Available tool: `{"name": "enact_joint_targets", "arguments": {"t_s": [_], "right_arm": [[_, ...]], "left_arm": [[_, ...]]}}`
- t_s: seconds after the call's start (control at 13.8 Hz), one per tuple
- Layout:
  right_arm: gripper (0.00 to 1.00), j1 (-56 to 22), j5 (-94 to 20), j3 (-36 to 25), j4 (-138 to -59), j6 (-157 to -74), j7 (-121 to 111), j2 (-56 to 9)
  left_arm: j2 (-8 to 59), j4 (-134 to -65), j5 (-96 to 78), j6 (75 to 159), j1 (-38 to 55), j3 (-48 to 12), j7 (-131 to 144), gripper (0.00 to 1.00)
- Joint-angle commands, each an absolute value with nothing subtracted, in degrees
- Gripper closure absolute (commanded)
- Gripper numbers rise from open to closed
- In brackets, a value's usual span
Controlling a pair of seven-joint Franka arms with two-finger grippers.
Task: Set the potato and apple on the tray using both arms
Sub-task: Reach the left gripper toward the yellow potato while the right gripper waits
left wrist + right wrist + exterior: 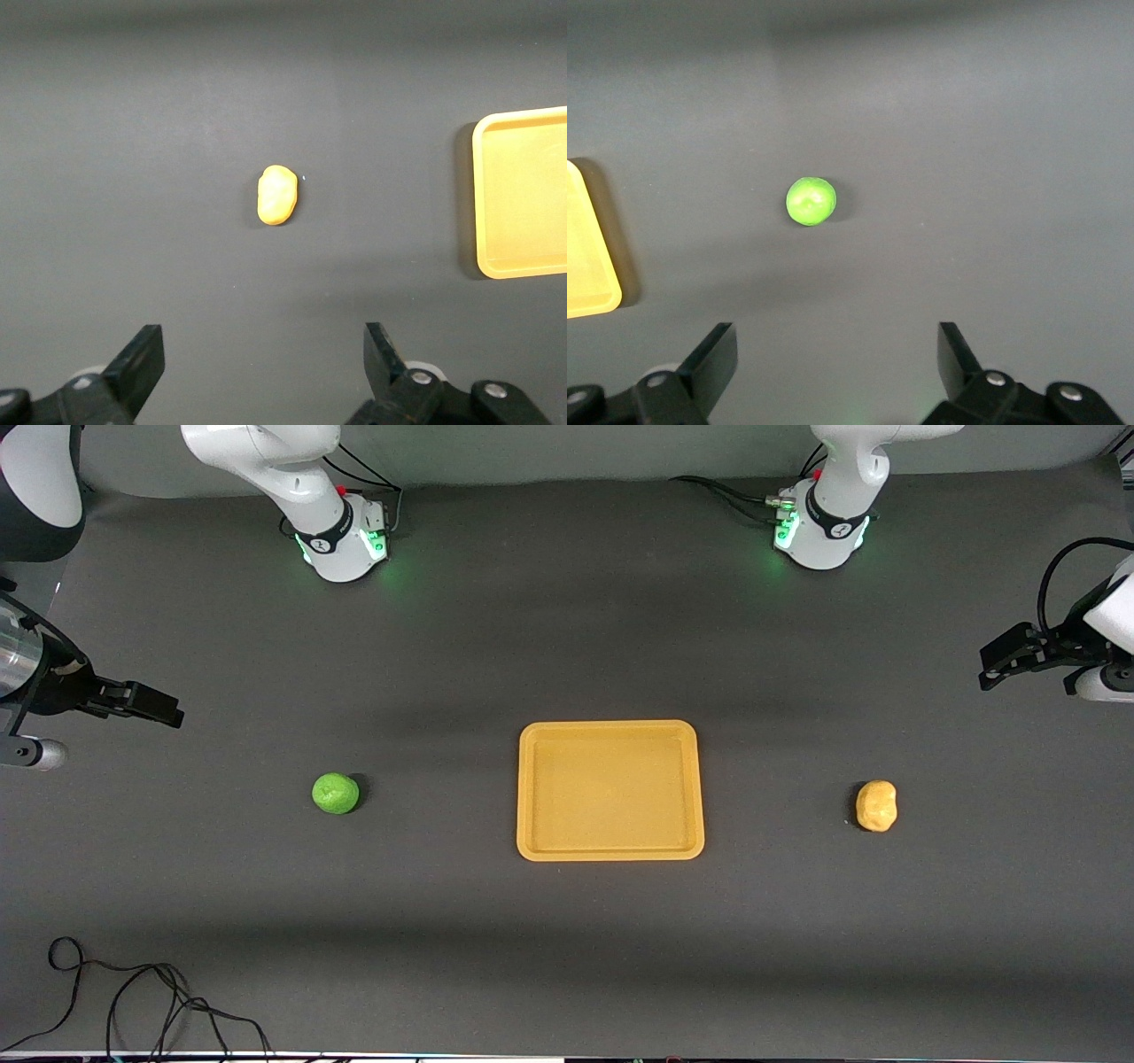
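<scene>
The left gripper grabs the long sides of the potato (pixel 876 806) next, to place the potato on the tray (pixel 610 850).
The mustard-yellow tray (pixel 610 850) lies empty at the table's middle. The green apple (pixel 336 793) rests on the table toward the right arm's end; it also shows in the right wrist view (pixel 811 201). The yellow-tan potato (pixel 876 806) rests toward the left arm's end; it also shows in the left wrist view (pixel 276 195). My right gripper (pixel 164 708) hangs open and empty in the air at the right arm's end of the table. My left gripper (pixel 997 666) hangs open and empty in the air at the left arm's end. Both are well apart from the fruits.
The tray's edge shows in the left wrist view (pixel 523 266) and the right wrist view (pixel 589 301). A loose black cable (pixel 133 1001) lies by the table edge nearest the front camera, at the right arm's end. The two arm bases (pixel 341 540) (pixel 819 531) stand along the table's farthest edge.
</scene>
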State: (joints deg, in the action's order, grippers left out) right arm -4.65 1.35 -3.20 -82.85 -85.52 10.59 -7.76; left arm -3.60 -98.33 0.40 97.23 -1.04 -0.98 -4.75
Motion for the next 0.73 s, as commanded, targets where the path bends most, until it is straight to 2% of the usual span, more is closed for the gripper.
{"name": "enact_joint_targets", "arguments": {"t_s": [0.0, 0.36, 0.65], "right_arm": [[0.0, -5.27, 1.41, -3.43, -84.11, -85.69, 9.75, -5.81], [0.0, -4.66, -0.97, -3.87, -83.32, -86.05, 7.92, -6.68], [0.0, -5.1, -0.53, -3.43, -83.49, -85.87, 6.16, -6.59]], "left_arm": [[-3.87, -97.65, 0.26, 96.59, -1.05, -0.88, -4.92, 0.0], [-3.34, -98.17, 0.62, 97.55, -1.05, -0.97, -4.66, 0.0], [2.53, -100.45, 0.7, 104.48, -1.14, -0.97, -5.09, 0.0]]}}
